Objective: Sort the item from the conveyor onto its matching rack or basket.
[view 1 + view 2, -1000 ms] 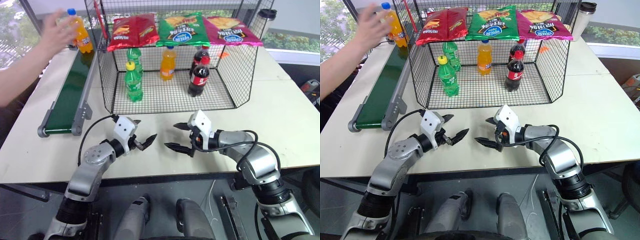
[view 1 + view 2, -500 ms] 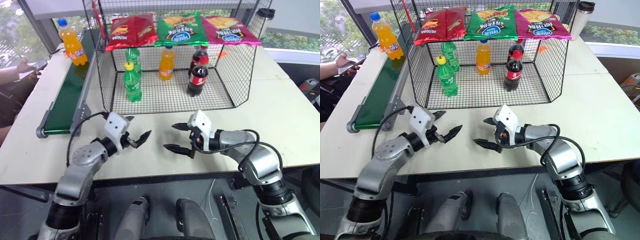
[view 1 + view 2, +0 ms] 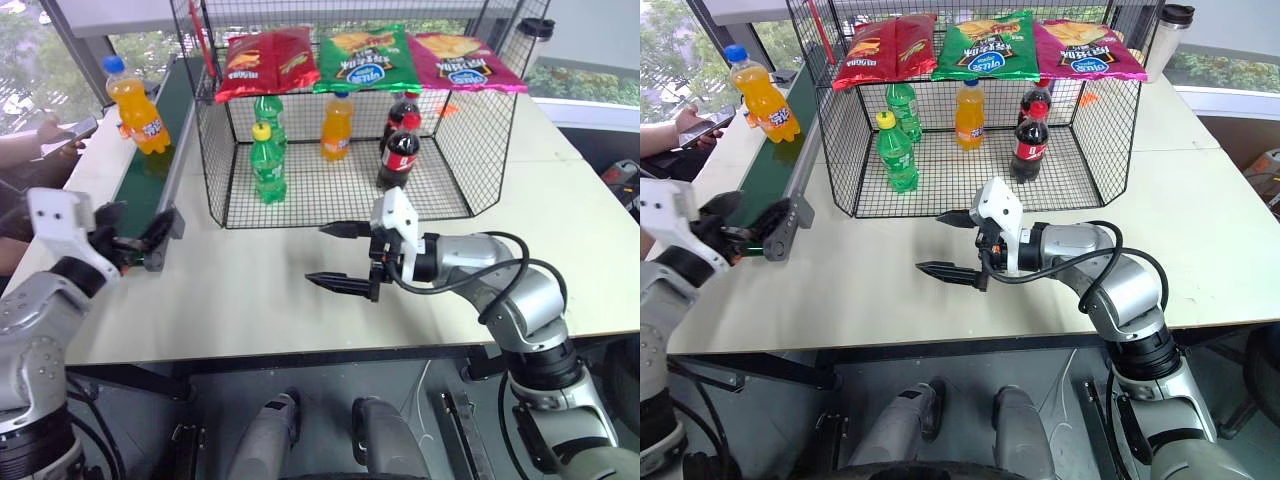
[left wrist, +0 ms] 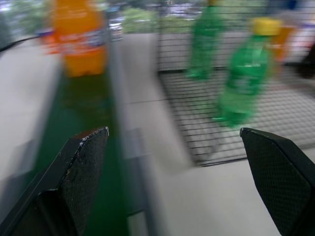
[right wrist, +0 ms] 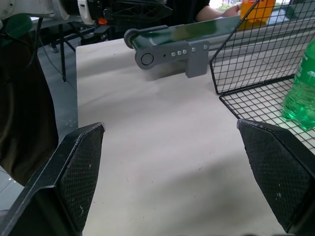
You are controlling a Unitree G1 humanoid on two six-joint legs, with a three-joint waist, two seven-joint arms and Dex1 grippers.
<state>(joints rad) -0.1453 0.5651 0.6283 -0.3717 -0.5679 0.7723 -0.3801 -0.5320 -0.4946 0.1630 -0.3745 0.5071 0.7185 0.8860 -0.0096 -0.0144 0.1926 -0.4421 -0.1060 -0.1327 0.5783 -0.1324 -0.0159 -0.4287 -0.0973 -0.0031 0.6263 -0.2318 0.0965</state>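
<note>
My left gripper should lower about 3 cm before it closes on the orange soda bottle [image 4: 81, 42], since green belt [image 4: 83, 108] still shows between my fingers and the bottle.
The item, an orange soda bottle [image 3: 138, 104] with a blue cap, stands upright on the far part of the conveyor [image 3: 148, 182], a dark green belt along the table's left side. The black wire basket [image 3: 212, 170] stands just right of the belt. My left gripper [image 3: 135, 228] hovers open and empty at the conveyor's near end, pointing along the belt at the bottle [image 4: 78, 39]. My right gripper [image 3: 316, 254] hangs open and empty above the table in front of the basket, pointing left toward the conveyor's end roller [image 5: 146, 59].
Inside the basket stand two green bottles [image 3: 266, 160], an orange bottle [image 3: 336, 126] and two cola bottles [image 3: 400, 148]. Three chip bags [image 3: 360, 55] lie across its top. A person's hand with a phone [image 3: 58, 132] rests left of the belt. A lidded cup [image 3: 534, 36] stands at the back right.
The person's hand let go of the orange bottle and drew back left. My left gripper swung left and up to the conveyor's near end. My right gripper rose a little.
</note>
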